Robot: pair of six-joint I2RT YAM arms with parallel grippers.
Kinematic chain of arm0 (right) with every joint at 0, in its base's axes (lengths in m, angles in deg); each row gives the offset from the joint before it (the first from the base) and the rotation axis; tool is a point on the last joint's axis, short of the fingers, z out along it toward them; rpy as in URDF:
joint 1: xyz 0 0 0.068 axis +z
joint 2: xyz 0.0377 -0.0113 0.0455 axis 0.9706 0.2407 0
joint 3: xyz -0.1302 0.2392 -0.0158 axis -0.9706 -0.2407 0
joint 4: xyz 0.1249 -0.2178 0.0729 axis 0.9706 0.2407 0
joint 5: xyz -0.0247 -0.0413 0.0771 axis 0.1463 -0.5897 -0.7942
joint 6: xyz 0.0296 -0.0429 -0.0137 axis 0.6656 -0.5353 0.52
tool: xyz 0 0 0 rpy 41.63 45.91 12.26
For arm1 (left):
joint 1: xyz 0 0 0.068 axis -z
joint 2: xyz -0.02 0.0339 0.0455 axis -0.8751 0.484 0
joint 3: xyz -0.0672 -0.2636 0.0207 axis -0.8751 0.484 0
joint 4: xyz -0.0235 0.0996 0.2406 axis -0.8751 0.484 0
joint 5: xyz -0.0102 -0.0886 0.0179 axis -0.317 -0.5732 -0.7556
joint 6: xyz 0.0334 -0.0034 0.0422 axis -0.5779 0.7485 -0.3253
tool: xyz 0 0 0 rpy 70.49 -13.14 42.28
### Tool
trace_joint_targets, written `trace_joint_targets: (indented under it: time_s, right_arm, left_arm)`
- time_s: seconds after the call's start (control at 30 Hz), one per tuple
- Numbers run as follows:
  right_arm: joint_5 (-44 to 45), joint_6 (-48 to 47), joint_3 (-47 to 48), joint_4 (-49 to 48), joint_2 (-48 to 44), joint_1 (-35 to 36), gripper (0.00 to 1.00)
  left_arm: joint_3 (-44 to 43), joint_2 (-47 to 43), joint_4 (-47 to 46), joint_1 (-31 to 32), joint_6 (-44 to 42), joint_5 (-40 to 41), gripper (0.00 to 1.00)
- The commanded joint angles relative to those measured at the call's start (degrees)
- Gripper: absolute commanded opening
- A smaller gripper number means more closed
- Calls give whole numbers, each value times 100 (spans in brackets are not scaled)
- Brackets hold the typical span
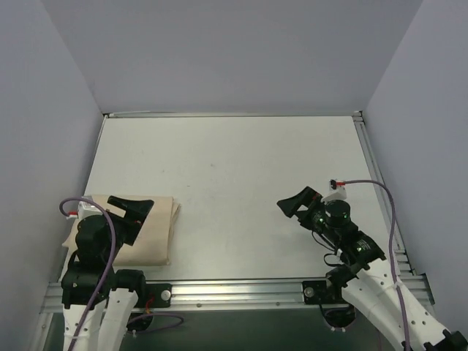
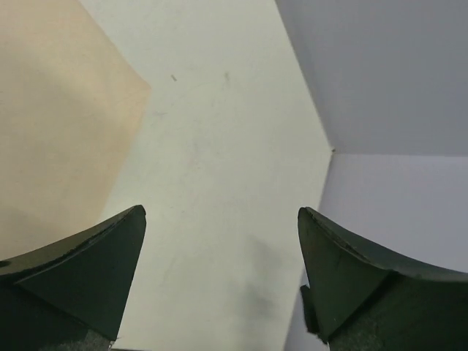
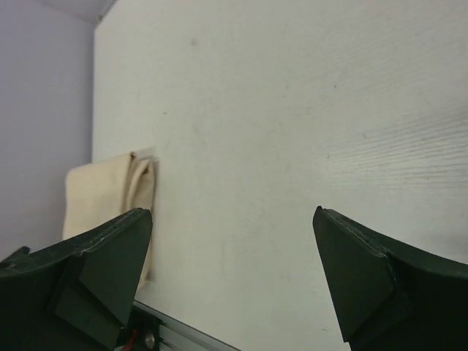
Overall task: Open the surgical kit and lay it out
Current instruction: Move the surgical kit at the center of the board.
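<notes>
I will next grab the surgical kit with my right gripper by its folded edge [image 1: 174, 220] [image 3: 145, 191] facing the empty table, to pull it inward.
The surgical kit [image 1: 155, 232] is a folded beige cloth bundle lying flat at the table's near left corner. My left gripper [image 1: 131, 208] hovers over the bundle's far edge, open and empty. In the left wrist view the cloth [image 2: 58, 131] fills the upper left, and the left gripper [image 2: 221, 212] shows only bare table between its fingers. My right gripper [image 1: 292, 203] is at the right of the table, pointing left, well apart from the kit. It is open with nothing in it. In the right wrist view the right gripper [image 3: 232, 212] faces the distant bundle [image 3: 102, 194].
Pale walls [image 1: 44, 110] close in the white table [image 1: 234, 175] on three sides. A metal rail [image 1: 241, 289] runs along the near edge, and another rail [image 1: 376, 190] runs along the right side. Purple cables [image 1: 391, 219] loop beside both arms.
</notes>
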Motion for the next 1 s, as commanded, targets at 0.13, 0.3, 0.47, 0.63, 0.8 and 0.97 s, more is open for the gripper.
trace_joint_targets:
  time_s: [0.13, 0.3, 0.47, 0.63, 0.8, 0.97]
  right_arm:
    - [-684, -1078, 503, -1498, 1616, 89, 100]
    - [-1397, -1253, 923, -3415, 3277, 423, 100]
    - [-1591, -1394, 2083, -4114, 5445, 1273, 96]
    - [-1756, -1342, 3332, -4464, 7215, 1855, 90]
    - [-1854, -728, 4369, -4966, 8797, 2303, 82]
    - [-1828, -393, 5029, -5125, 9764, 2726, 74]
  left_arm:
    - [-831, 6, 417, -29, -1832, -192, 94]
    - [-1015, 637, 574, -38, -2175, -421, 94]
    - [-1533, 1446, 1443, -38, -2544, -290, 94]
    - [-1631, 1386, 1778, -38, -2738, 218, 98]
    - [-1639, 991, 1752, -38, -2843, 177, 100]
    - [-1938, 937, 1726, -38, -2904, -96, 92]
